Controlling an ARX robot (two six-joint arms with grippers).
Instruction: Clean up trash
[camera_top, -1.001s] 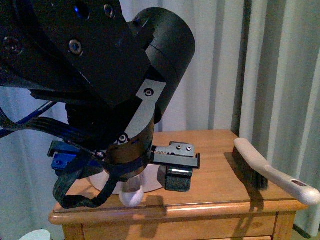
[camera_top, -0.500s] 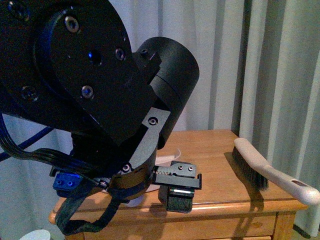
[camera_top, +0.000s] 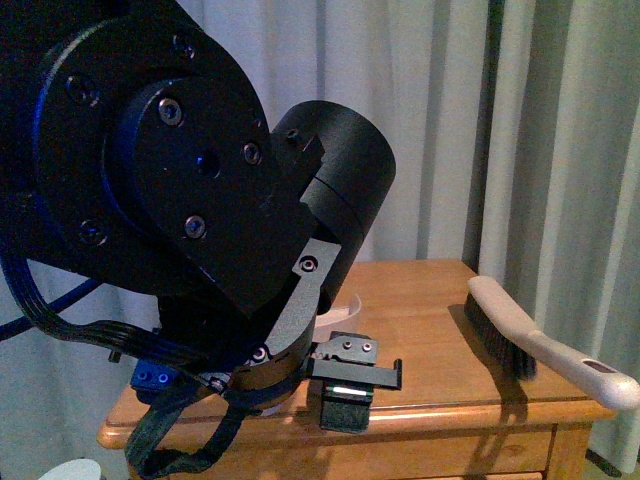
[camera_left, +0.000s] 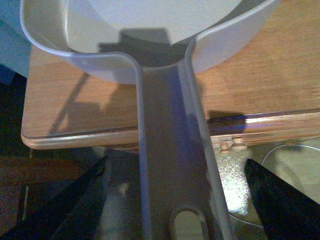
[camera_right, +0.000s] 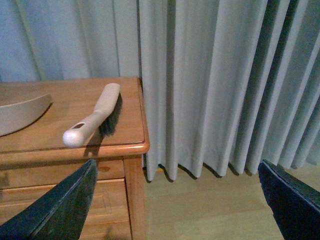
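Note:
My left gripper picks up the pale dustpan (camera_left: 150, 35) by its narrow handle (camera_left: 177, 160) next, since the wide scoop spreads well beyond my finger opening.
No crumpled white paper wad shows in any view. A pale dustpan (camera_left: 150, 35) lies on the wooden nightstand (camera_left: 260, 85), and its long handle (camera_left: 170, 160) sticks out past the front edge. My left gripper (camera_left: 175, 210) is open, and the handle runs between its two dark fingers (camera_left: 280, 200) without being held. In the front view the left arm fills the left side, with the left gripper (camera_top: 350, 385) at the table's front edge. My right gripper (camera_right: 170, 210) is open and empty, off the table's right side above the floor.
A cream hand brush (camera_top: 525, 340) with dark bristles lies along the nightstand's right edge; it also shows in the right wrist view (camera_right: 95, 117). Grey curtains (camera_right: 215, 85) hang behind and to the right. A wooden floor (camera_right: 200, 210) lies below the right gripper.
My left arm has swung lower and nearer the camera. Its gripper has dropped to the table's front edge, and the white handle end seen earlier is now hidden behind the arm.

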